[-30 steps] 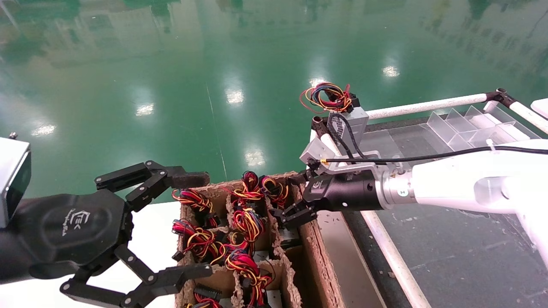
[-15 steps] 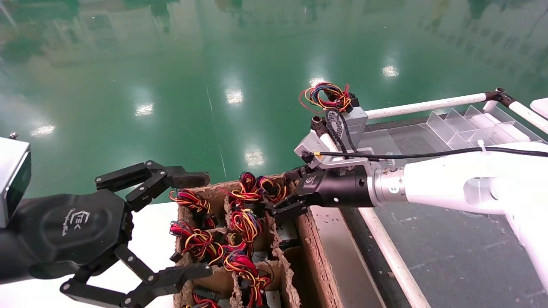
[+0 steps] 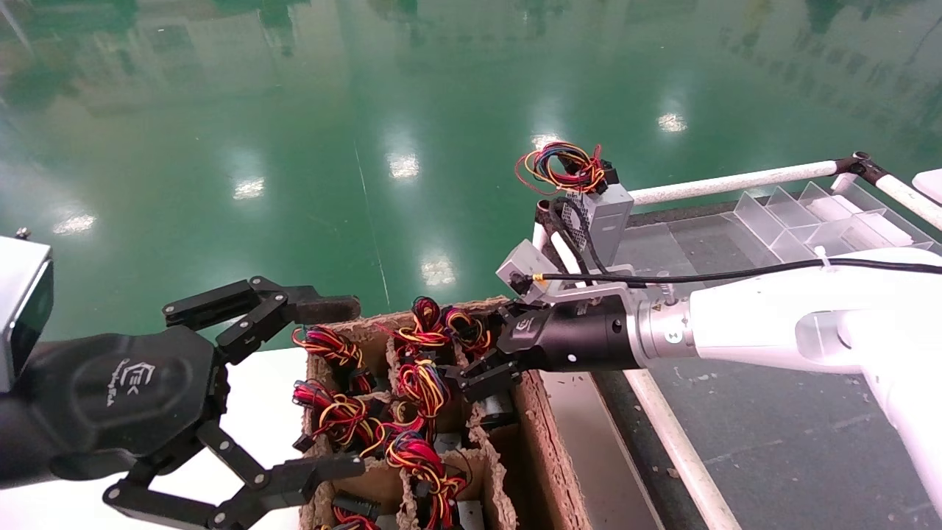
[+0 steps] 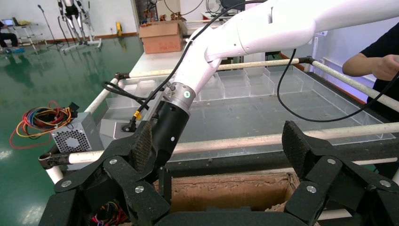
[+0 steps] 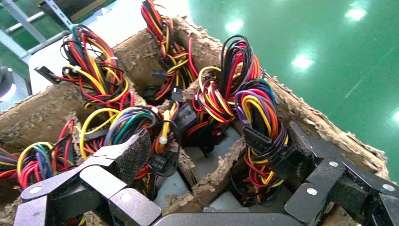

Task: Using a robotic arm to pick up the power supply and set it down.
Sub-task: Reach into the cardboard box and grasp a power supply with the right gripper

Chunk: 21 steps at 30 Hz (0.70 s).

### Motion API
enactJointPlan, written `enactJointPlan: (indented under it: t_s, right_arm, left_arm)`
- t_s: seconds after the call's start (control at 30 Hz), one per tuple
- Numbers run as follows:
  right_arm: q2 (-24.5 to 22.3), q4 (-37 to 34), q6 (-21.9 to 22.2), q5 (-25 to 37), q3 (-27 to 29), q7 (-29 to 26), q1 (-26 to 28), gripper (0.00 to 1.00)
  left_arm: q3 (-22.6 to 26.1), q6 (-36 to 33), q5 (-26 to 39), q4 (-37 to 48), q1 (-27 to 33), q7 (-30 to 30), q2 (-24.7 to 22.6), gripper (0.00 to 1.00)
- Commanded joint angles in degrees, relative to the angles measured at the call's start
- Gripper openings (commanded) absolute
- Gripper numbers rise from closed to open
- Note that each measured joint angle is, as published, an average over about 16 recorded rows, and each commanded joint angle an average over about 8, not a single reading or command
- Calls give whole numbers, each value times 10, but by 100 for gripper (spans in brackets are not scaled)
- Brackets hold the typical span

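Observation:
I should grab the power supply by its purple-stranded wire bundle (image 3: 468, 330) with my right gripper, to lift it from the box (image 3: 541, 412) to the dark table.
Several wire-bundled power supplies stand in the cells of a torn cardboard box (image 3: 541, 412). My right gripper (image 3: 478, 375) (image 5: 216, 146), on the white robotic arm (image 3: 765, 324), is open and low over the box's far right cells, astride a ragged divider (image 5: 207, 183). A tight red, yellow and purple bundle (image 5: 256, 117) lies against one finger, and another bundle (image 5: 122, 125) is by the other finger. Grey metal of a power supply (image 3: 500, 406) shows under the gripper. Nothing is gripped. My left gripper (image 3: 331, 389) (image 4: 219, 146) hangs open and empty at the box's left side.
Another grey unit with a loose blue-stranded coil (image 3: 600, 210) (image 4: 75, 136) stands on the corner of the dark table (image 3: 773, 442), framed by white rails (image 3: 728, 180). Clear divider trays (image 3: 817, 217) sit at the back right. Green floor lies beyond.
My right gripper has moved left and lower, from the box's right wall to over the wire bundles. The left arm has not moved.

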<state>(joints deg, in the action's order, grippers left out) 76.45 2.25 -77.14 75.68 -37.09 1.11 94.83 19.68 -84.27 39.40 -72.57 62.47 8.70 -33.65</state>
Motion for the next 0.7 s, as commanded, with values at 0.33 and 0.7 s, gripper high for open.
enactJointPlan:
  t_s: [0.33,0.7]
  right_arm:
    - [-4,-3,-9,-11,6,-11,-6,0]
    - [-12,-13,-12,-21,13,-16,-10,0]
  left_arm:
    - [0,0,0,0,0,0,0,100]
    - [0,0,0,0,0,0,0,100]
